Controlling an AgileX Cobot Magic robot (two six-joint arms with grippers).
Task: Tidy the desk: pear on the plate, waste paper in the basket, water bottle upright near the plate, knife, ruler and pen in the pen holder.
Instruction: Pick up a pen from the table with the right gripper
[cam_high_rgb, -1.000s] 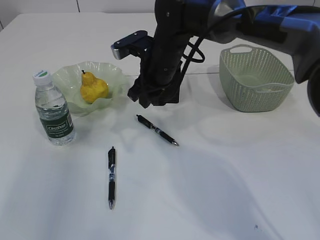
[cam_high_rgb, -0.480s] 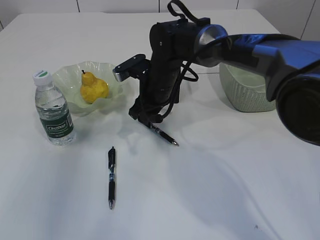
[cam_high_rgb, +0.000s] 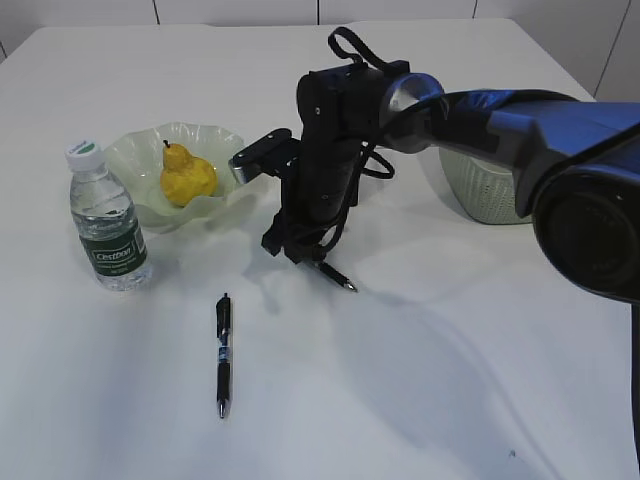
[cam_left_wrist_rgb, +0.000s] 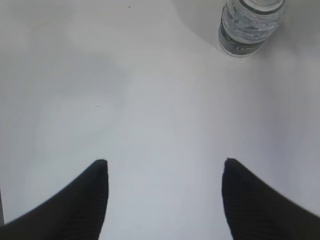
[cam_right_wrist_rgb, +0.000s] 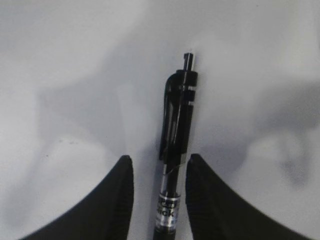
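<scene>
The robot's right gripper needs to grip the black pen (cam_right_wrist_rgb: 177, 110) by its middle section below the clip (cam_right_wrist_rgb: 172, 167) next, so that it can drop the pen into the pen holder.
My right gripper (cam_high_rgb: 291, 250) is down at the desk (cam_high_rgb: 450, 380), open, with one finger on each side of a black pen (cam_right_wrist_rgb: 177, 130) that lies flat; a gap shows on both sides. Only that pen's tip (cam_high_rgb: 338, 280) sticks out in the exterior view. A second black pen (cam_high_rgb: 222, 355) lies nearer the front. The yellow pear (cam_high_rgb: 186, 177) sits on the pale green plate (cam_high_rgb: 215, 135). The water bottle (cam_high_rgb: 107, 222) stands upright beside the plate. My left gripper (cam_left_wrist_rgb: 164, 162) hangs open over bare desk, the bottle (cam_left_wrist_rgb: 250, 27) ahead of it. Knife, ruler, waste paper and pen holder are out of view.
The sage green basket (cam_high_rgb: 480, 195) stands at the back right, mostly hidden behind my right arm (cam_high_rgb: 480, 110). That arm reaches across the middle from the right edge.
My right gripper has come forward and down from beside the plate onto the upper pen, and its fingers now stand on either side of it. Nothing else moved.
</scene>
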